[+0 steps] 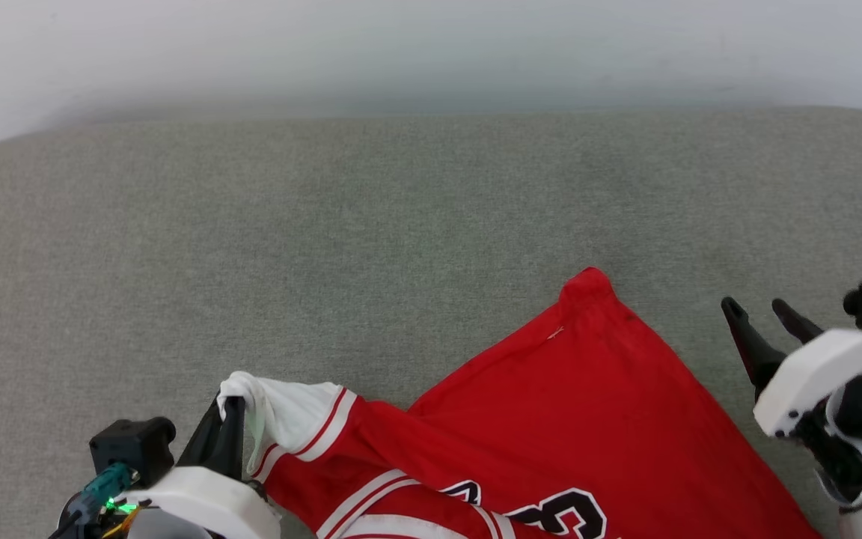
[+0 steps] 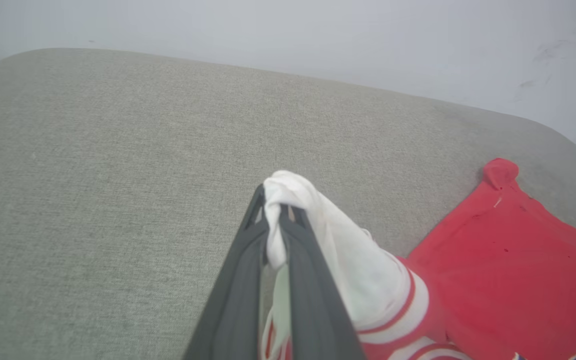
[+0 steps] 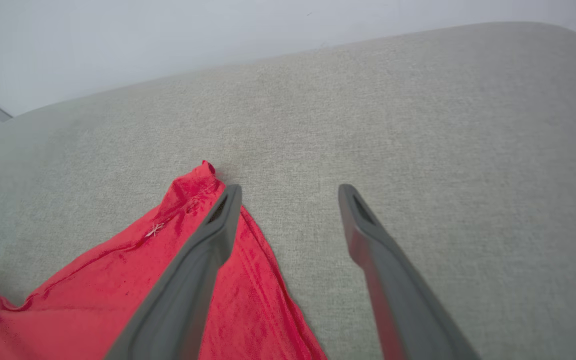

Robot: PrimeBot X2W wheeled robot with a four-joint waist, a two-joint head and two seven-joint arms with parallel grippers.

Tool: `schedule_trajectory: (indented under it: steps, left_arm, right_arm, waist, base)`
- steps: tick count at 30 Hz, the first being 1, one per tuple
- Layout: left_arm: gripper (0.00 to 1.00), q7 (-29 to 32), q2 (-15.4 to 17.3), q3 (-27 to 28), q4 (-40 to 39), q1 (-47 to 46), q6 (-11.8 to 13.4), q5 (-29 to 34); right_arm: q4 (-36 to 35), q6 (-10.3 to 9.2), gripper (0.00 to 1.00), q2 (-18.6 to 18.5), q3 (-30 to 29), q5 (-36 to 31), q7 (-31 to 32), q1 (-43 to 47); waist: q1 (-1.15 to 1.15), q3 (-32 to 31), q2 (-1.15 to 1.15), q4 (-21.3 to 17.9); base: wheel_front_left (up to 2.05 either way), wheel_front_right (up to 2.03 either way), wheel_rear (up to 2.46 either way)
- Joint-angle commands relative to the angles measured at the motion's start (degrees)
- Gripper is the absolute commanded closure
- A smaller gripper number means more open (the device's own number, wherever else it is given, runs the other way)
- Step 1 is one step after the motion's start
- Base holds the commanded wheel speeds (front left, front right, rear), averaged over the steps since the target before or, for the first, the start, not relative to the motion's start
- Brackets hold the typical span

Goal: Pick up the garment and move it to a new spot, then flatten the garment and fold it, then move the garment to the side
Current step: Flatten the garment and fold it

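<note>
I will next use my right gripper to grab the garment (image 1: 551, 419) by its red hem corner (image 1: 590, 286). That helps to flatten and fold the garment.
The garment (image 1: 551, 419), a red jersey with white striped sleeves and black numerals, lies spread on the grey cushion near the front edge, one red corner pointing toward the back. At the lower left my left gripper (image 1: 230, 408) is shut on the bunched tip of a white sleeve (image 2: 288, 195), lifting it slightly. In the left wrist view the sleeve cloth is pinched between the fingertips of the left gripper (image 2: 274, 210). Off the garment's right edge, my right gripper (image 1: 764, 307) is open and holds nothing. In the right wrist view the right gripper (image 3: 290, 192) spreads wide beside the garment's red corner (image 3: 193, 185).
The grey fabric cushion (image 1: 401, 224) stretches wide behind and to the left of the garment. A pale wall (image 1: 431, 52) runs along its back edge. The cushion's corners are rounded at the far left and far right.
</note>
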Motion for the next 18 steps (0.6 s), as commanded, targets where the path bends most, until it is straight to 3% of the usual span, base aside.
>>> schedule_trajectory:
  steps: [1, 4, 10, 18]
  left_arm:
    - [1.00, -0.2, -0.2, -0.4, -0.2, -2.0, -0.5, 0.5]
    - [1.00, -0.5, -0.9, -1.1, -0.1, -4.5, -1.3, 0.9]
    - [1.00, -1.5, -2.1, -2.4, 1.5, -9.0, -2.9, 1.4]
    - [1.00, -2.5, -3.7, -4.2, 4.3, -13.3, -4.7, 2.0]
  right_arm:
    - [1.5, -0.02, 0.00, -1.6, 1.6, 0.7, 2.7, -3.6]
    - [4.8, -0.02, 0.00, -4.6, 5.1, 1.0, 11.0, -9.5]
    - [10.4, -0.02, 0.00, -6.9, 10.2, 3.1, 26.7, -19.6]
    - [17.0, -0.02, 0.00, -6.4, 17.9, 4.6, 34.0, -26.9]
  waist:
    - [0.00, 2.4, 0.00, 2.1]
    - [0.00, 4.8, 0.00, 3.6]
    - [0.00, 8.9, 0.00, 6.2]
    - [0.00, 12.1, 0.00, 8.2]
  base:
    - [0.00, 0.00, 0.00]
    - [0.00, 0.00, 0.00]
    - [0.00, 0.00, 0.00]
    - [0.00, 0.00, 0.00]
